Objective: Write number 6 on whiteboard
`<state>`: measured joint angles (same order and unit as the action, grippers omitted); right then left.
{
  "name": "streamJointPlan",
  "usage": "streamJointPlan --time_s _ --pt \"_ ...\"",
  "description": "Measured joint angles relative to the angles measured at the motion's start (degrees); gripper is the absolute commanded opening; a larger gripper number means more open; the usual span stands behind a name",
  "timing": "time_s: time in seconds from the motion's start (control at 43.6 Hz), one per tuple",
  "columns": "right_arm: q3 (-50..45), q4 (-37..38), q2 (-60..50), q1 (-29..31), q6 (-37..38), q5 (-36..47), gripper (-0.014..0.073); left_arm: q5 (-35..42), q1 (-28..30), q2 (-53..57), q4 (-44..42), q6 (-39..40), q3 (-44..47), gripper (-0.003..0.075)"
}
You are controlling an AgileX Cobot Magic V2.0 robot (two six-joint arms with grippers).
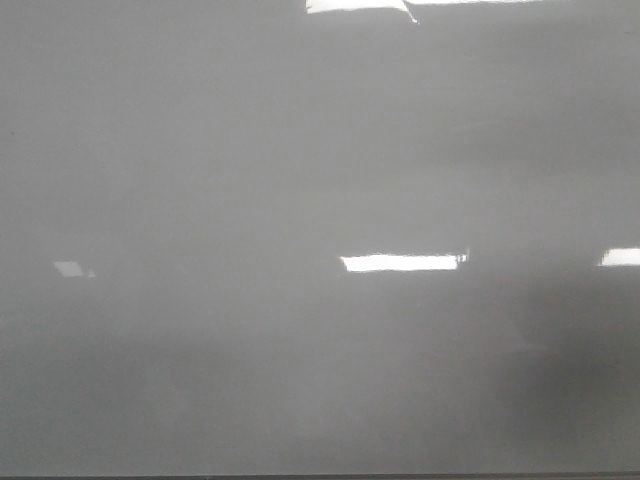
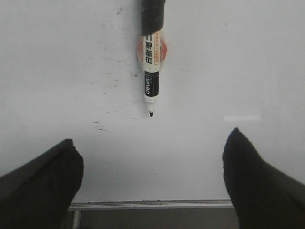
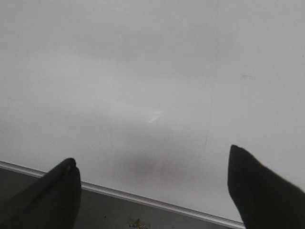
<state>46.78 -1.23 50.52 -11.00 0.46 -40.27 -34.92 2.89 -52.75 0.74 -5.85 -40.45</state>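
The marker's inked tip is uncovered, so I need to write by next picking up the marker with my left gripper by the black part of its body.
The whiteboard fills the front view, glossy grey with bright light bars; no number 6 shows on it in any view. In the left wrist view a whiteboard marker with a white and black barrel lies on the whiteboard, its bare tip toward my fingers and a dark part at its far end. My left gripper is open and empty, short of the marker's tip. My right gripper is open and empty over the whiteboard near its edge. Neither gripper shows in the front view.
The board's metal frame edge runs between my left fingers, and the frame edge crosses the right wrist view at a slant. Faint dark smudges mark the board near the marker. A thin dark edge lines the front view's bottom.
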Motion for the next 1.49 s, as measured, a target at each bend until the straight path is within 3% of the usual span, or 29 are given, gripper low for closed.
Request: streamJointPlan --time_s 0.78,0.849,1.216,1.376,1.491 --pt "0.0 0.0 0.0 0.0 0.0 0.26 0.0645 28.14 0.0 -27.01 -0.12 1.11 0.0 0.0575" --pt "0.0 0.0 0.0 0.0 0.0 0.26 0.0645 29.47 0.0 -28.44 -0.12 1.11 -0.03 0.0534" --pt "0.0 0.0 0.08 0.0 0.0 0.26 0.0645 30.72 -0.35 -30.8 -0.12 1.11 -0.13 0.0094" --pt "0.0 0.0 0.08 0.0 0.0 0.5 0.0645 30.72 -0.35 -30.8 -0.12 1.11 -0.13 -0.0017" --pt "0.0 0.0 0.08 -0.03 0.0 1.79 0.0645 29.26 -1.17 -29.42 -0.12 1.11 -0.4 -0.002"
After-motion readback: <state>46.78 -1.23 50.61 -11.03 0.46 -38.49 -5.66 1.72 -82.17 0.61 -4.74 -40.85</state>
